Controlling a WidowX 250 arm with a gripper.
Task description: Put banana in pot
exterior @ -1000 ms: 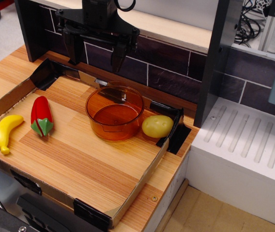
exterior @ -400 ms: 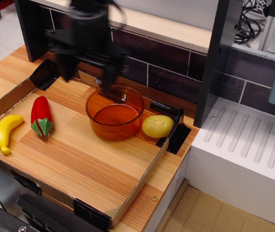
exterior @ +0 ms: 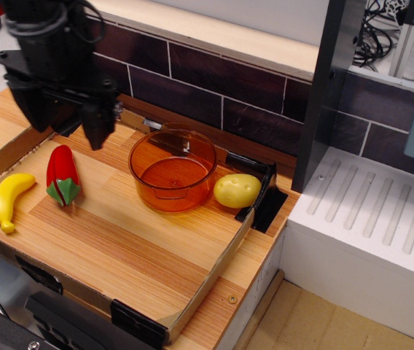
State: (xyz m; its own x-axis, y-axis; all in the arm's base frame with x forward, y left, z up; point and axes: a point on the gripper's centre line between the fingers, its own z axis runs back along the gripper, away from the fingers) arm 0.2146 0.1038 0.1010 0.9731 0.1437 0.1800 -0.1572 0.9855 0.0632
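The yellow banana should go in the pot [exterior: 172, 169], so my gripper will next grab it by its curved middle [exterior: 7, 195].
The yellow banana [exterior: 7, 200] lies at the front left of the wooden tray, next to a red pepper [exterior: 62, 176]. The transparent orange pot [exterior: 172, 169] stands upright near the tray's back middle and holds nothing. My black gripper [exterior: 67, 131] hangs open and empty above the tray's back left corner, just behind the pepper and up and to the right of the banana, left of the pot. Its two fingers point down with a wide gap between them.
A rounder yellow potato-like toy [exterior: 237, 190] sits right of the pot against the tray's right wall. The tray has low cardboard walls [exterior: 208, 273] with black corner clips. A dark tiled back wall [exterior: 251, 95] and a white ribbed drainer [exterior: 382, 219] lie behind and to the right.
My gripper has moved left and a little toward the front, from behind the pot to above the tray's back left corner. It stays open. The toys have not moved.
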